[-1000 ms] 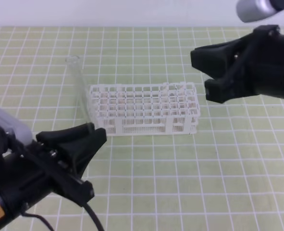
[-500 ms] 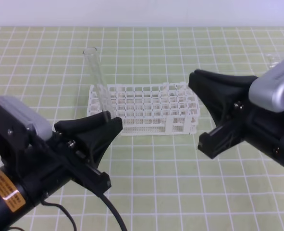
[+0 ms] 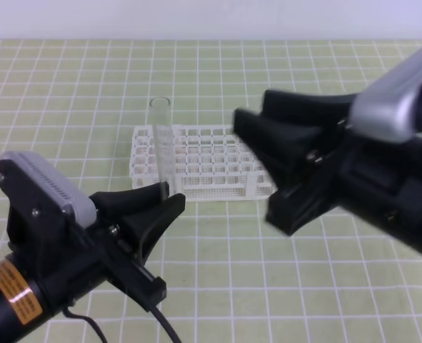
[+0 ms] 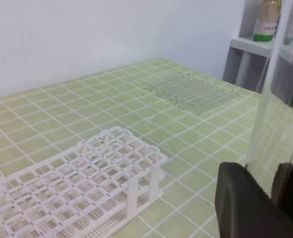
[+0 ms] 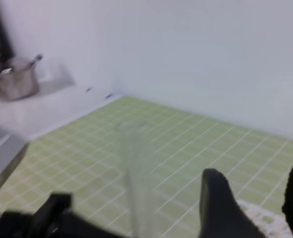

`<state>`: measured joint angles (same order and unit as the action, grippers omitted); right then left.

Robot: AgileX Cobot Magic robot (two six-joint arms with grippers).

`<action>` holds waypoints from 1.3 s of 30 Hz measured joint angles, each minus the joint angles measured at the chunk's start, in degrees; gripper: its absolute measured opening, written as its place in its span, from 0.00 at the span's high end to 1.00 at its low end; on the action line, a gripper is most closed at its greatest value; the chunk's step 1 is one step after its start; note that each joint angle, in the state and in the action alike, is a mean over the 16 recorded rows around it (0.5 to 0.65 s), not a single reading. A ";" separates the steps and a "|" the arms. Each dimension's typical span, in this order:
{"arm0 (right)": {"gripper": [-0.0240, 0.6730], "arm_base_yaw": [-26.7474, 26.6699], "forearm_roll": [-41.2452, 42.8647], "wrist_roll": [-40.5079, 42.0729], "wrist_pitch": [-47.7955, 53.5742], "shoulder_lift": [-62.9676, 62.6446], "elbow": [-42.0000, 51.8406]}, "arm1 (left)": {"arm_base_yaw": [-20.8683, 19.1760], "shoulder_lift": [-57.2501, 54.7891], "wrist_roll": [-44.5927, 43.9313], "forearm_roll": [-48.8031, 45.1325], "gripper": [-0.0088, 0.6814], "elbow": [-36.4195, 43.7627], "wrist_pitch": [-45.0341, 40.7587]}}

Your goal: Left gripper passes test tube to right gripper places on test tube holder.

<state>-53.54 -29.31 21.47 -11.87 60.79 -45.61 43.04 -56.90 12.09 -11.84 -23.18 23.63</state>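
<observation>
My right gripper is to grab the test tube's bare upper part point(image 3: 161, 120) point(image 5: 133, 141) next, because my left gripper's fingers cover the test tube's lower end. Then it can place the test tube on the holder.
My left gripper point(image 3: 164, 199) is shut on the lower end of the test tube point(image 3: 161, 139) and holds this clear glass tube upright in front of the left part of the white test tube holder point(image 3: 211, 161). In the left wrist view the test tube point(image 4: 275, 114) rises from between the black fingers point(image 4: 240, 203), with the test tube holder point(image 4: 77, 183) to the left. My right gripper point(image 3: 253, 168) comes in from the right with its jaws spread wide and empty, a short way right of the tube. The right wrist view is blurred and shows the test tube point(image 5: 136, 173) left of the open fingers point(image 5: 218, 203).
A green gridded mat point(image 3: 218, 286) covers the table. A bunch of clear tubes point(image 4: 191, 91) lies flat on it beyond the holder. A shelf with a bottle point(image 4: 265, 20) stands at the far side. A metal pot point(image 5: 15, 79) sits on a white ledge.
My left gripper has carried the tube rightward toward the middle. The right gripper has swung down and to the left toward the tube, and its jaws have spread apart.
</observation>
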 joint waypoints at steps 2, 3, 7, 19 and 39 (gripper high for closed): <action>0.53 -0.79 0.25 0.00 0.65 0.88 -0.88 | 0.00 0.00 0.02 -0.66 0.93 0.01 -0.14; 0.50 -1.18 0.37 0.00 0.94 1.38 -1.31 | 0.01 0.00 0.06 -0.96 0.92 0.00 -0.28; 0.39 -2.73 0.83 0.00 1.24 3.54 -2.76 | 0.04 0.00 0.20 -1.42 0.89 -0.02 -0.58; 0.20 -4.24 1.44 -0.09 -2.19 9.59 -6.42 | 0.02 0.00 0.03 -1.42 0.92 -0.01 -0.48; 0.25 -4.26 1.32 -2.08 -4.43 16.88 -10.85 | 0.02 0.00 0.07 -1.42 0.94 -0.01 -0.41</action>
<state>-57.80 -27.99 19.39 -16.30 77.67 -56.46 43.06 -56.90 12.16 -13.26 -23.18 23.22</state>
